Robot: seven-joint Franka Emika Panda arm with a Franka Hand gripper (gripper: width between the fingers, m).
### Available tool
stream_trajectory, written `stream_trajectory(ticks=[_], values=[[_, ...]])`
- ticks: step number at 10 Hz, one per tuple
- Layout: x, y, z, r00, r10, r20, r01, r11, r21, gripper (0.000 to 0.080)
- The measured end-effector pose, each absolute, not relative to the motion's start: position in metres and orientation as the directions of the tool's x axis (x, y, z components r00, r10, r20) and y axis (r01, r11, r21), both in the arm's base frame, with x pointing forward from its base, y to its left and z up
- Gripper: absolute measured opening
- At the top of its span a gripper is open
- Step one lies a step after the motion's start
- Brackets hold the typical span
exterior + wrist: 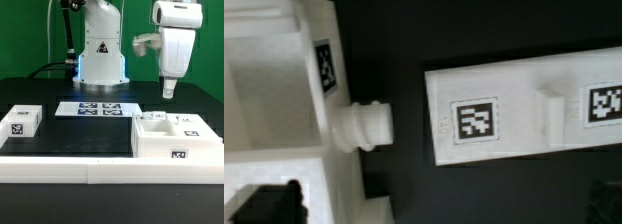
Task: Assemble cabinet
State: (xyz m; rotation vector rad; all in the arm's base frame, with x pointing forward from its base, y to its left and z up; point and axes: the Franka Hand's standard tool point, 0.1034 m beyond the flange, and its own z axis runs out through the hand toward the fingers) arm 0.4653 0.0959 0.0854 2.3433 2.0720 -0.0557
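The tagged panel is wider than my fingers can spread, so my gripper should grab it next by the narrow raised bar between its tags.
The cabinet, a large white open box with tags, stands on the black mat at the exterior view's right. A flat white tagged panel lies behind it. My gripper hangs a little above the cabinet, open and empty. In the wrist view the cabinet's wall carries a tag and a round white knob. The tagged panel lies beside it across a dark gap. Two dark fingertips show at the frame's edge, and the gripper holds nothing.
A small white tagged block sits at the exterior view's left. The marker board lies in front of the robot base. A long white rail runs along the table's front edge.
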Motion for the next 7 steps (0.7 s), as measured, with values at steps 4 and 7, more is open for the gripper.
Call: stream_trajectory(ticks=[4, 7], values=[[0.431, 0.097, 0.064, 0.119, 0.993, -0.007, 0.993, -0.119, -0.003, 0.0797], [0.421, 0.103, 0.039, 0.118, 0.993, 0.025, 0.993, -0.118, -0.002, 0.0797]])
